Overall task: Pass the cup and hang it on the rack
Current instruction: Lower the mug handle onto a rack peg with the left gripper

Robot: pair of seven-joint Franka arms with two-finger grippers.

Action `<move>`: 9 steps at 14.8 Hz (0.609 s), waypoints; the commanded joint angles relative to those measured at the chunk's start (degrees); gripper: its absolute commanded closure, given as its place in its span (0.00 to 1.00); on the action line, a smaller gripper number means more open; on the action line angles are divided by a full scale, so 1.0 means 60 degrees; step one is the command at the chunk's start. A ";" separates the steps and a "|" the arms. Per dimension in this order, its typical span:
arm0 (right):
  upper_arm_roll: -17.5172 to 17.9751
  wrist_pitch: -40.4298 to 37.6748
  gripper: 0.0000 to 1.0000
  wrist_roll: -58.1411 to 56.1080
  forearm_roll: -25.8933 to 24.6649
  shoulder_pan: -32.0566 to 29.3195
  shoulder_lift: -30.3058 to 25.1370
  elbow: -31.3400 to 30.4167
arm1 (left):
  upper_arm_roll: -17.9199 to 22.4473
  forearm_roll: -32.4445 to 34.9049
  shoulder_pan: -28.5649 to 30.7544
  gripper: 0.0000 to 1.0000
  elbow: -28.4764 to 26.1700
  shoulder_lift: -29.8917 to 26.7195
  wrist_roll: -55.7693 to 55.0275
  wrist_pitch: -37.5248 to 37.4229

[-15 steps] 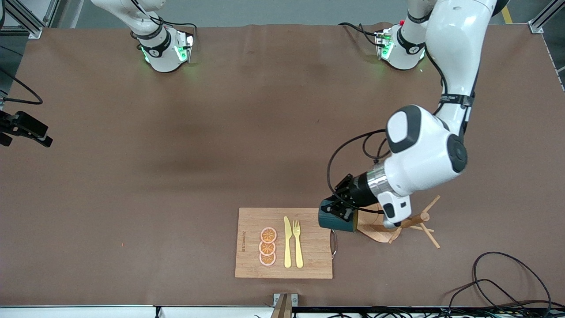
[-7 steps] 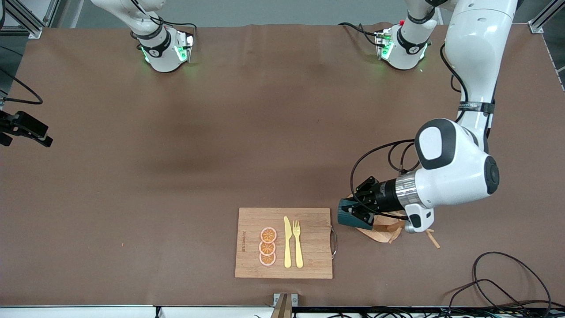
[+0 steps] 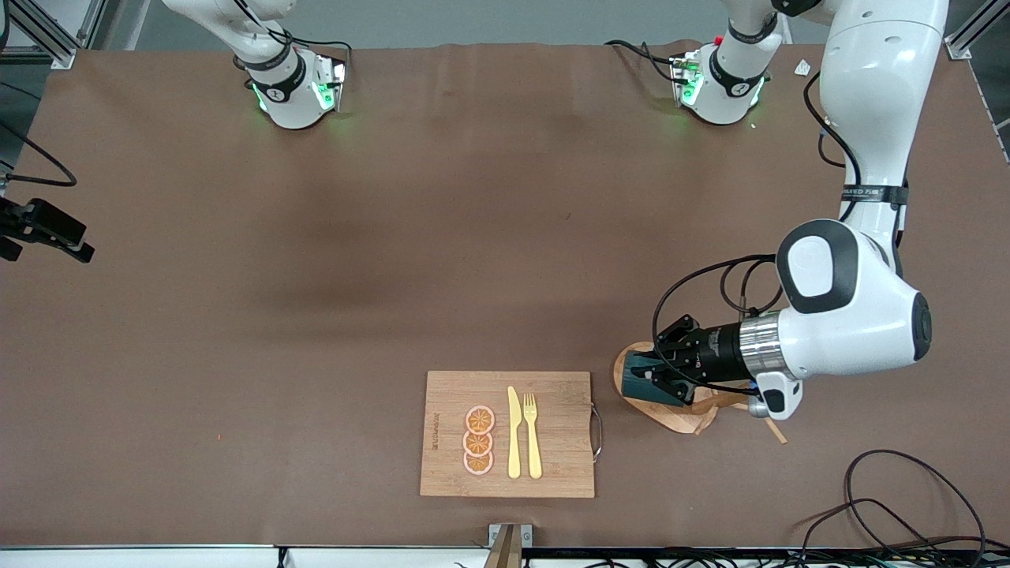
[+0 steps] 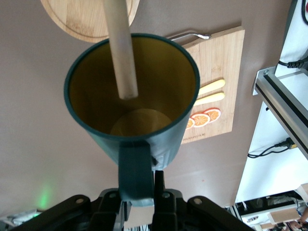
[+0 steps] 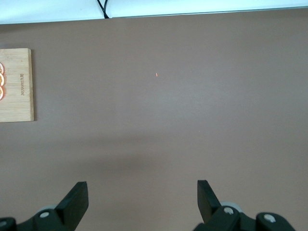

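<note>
I should keep holding the teal cup with my left gripper and first move it about 8 cm farther onto the wooden rod [image 4: 119,47] before letting go, because a long part of the rod still shows outside the cup's rim [image 4: 68,87].
My left gripper [image 3: 669,379] is shut on the handle [image 4: 136,173] of the dark teal cup [image 3: 641,380], which it holds tilted over the rack's oval base [image 3: 680,416]. The left wrist view looks into the cup's [image 4: 168,139] mustard-yellow inside. There a wooden rod of the rack [image 4: 120,53] runs from the post [image 4: 86,21] and ends within the cup's rim. The left arm hides most of the rack's pegs. My right gripper [image 5: 142,192] waits open over bare table and shows at the left edge of the front view.
A wooden cutting board [image 3: 505,434] with a yellow knife [image 3: 514,432], a fork [image 3: 533,434] and orange slices [image 3: 478,440] lies beside the rack, toward the right arm's end. Black cables [image 3: 907,505] coil near the front edge at the left arm's end.
The left arm has carried the cup from the cutting board's edge toward the left arm's end of the table, over the rack's base. It now hides the pegs.
</note>
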 commanded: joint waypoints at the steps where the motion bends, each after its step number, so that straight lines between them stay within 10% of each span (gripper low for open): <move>1: 0.0076 -0.0011 0.00 0.0044 -0.0073 -0.0086 -0.0284 -0.0263 | -0.0104 -0.0516 0.0365 0.98 -0.0025 -0.0158 0.0116 -0.0344; 9: 0.0076 -0.0026 0.00 0.0044 -0.0073 -0.0086 -0.0284 -0.0263 | -0.0090 -0.1277 0.1069 0.99 -0.0011 -0.0172 0.0204 -0.0916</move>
